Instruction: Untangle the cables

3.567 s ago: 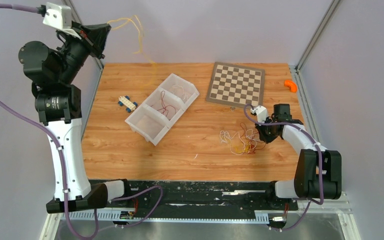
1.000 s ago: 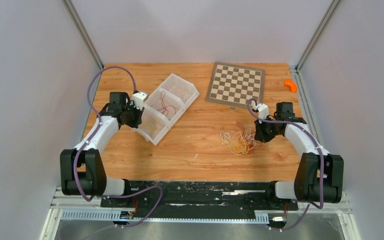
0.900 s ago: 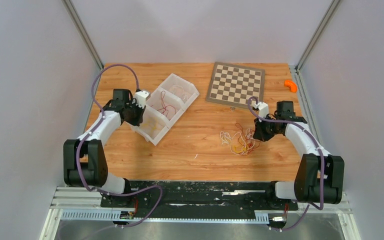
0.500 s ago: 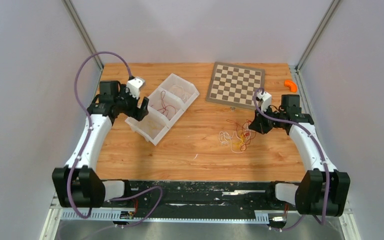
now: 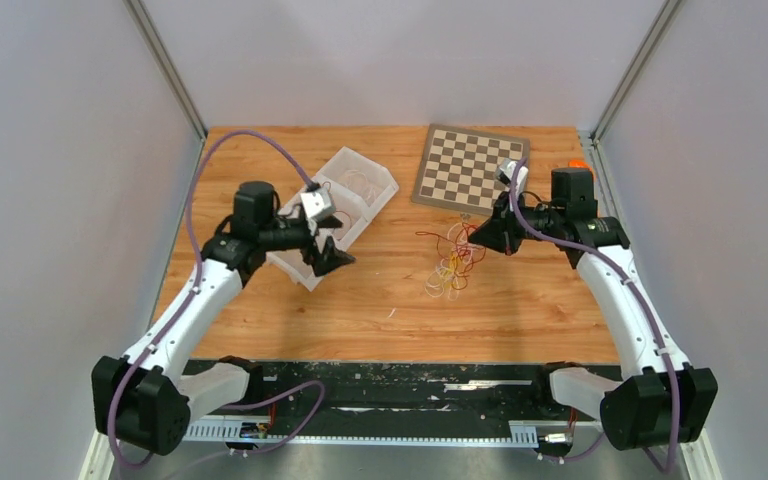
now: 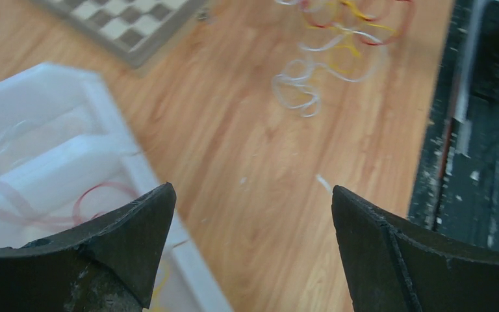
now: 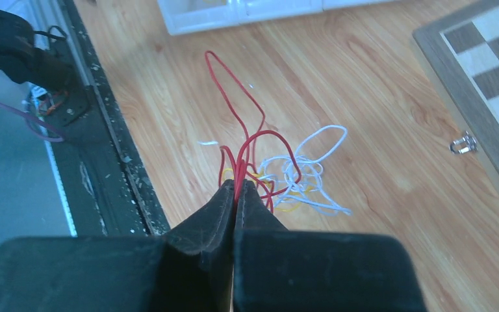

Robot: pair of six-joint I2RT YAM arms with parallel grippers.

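Note:
The red cable should next be grabbed by my left gripper at its loose part beside the tangle [image 5: 426,234], so the white and yellow loops stay free to slip off.
The cables [image 5: 449,266] are a loose tangle of red, white and yellow wires on the wooden table, right of centre. My right gripper [image 5: 481,236] is shut on red strands at the tangle's top right edge. In the right wrist view the right gripper [image 7: 236,186] pinches the red cable [image 7: 237,104], with white and yellow loops [image 7: 302,174] just beyond. My left gripper [image 5: 326,256] hovers open at the near corner of the white tray [image 5: 384,186]. In the left wrist view the left gripper [image 6: 250,198] is wide open and empty over bare wood, the tangle [image 6: 334,49] further ahead.
The tray [image 6: 114,117] has three compartments holding single red, yellow and pale wires. A chessboard [image 5: 472,168] lies at the back right, with a small metal clip [image 7: 460,144] near its edge. An orange piece [image 5: 579,163] peeks from behind the right arm. A white scrap [image 5: 392,313] lies near the front.
My left gripper opened by the tray and swung right, past the tray's near corner. My right gripper, still shut on the red strands, rose and pulled back-left, dragging the tangle with it.

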